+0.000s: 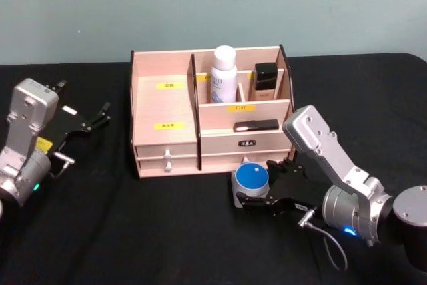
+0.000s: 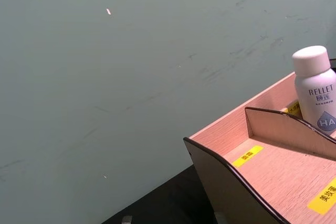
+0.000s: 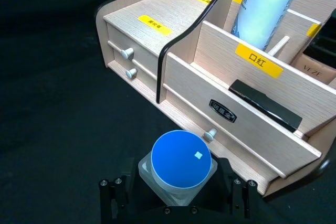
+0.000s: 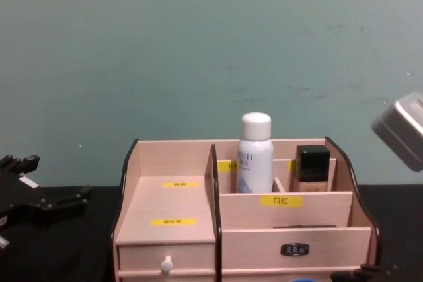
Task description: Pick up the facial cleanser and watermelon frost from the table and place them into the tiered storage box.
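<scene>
The watermelon frost needs to go into the tiered storage box, so my right gripper should grab the jar by its clear body under the blue lid (image 3: 179,196).
The facial cleanser (image 1: 224,71), a tall white bottle, stands upright in a back compartment of the tiered storage box (image 1: 163,108); it also shows in the left wrist view (image 2: 315,87) and the chest view (image 4: 255,153). The watermelon frost (image 1: 252,178), a squat jar with a blue lid, stands on the black table just in front of the box's drawers. My right gripper (image 1: 261,188) is open around the jar (image 3: 181,163), with a finger (image 3: 113,203) close on each side. Out to the left of the box, my left gripper (image 1: 99,117) hangs open and holds nothing.
A short beige bottle with a black cap (image 1: 265,81) stands beside the cleanser. A black lipstick (image 1: 256,125) lies in the front compartment. Small drawer knobs (image 3: 126,53) face the jar. Black tabletop (image 1: 133,231) spreads in front and to both sides; a green wall rises behind.
</scene>
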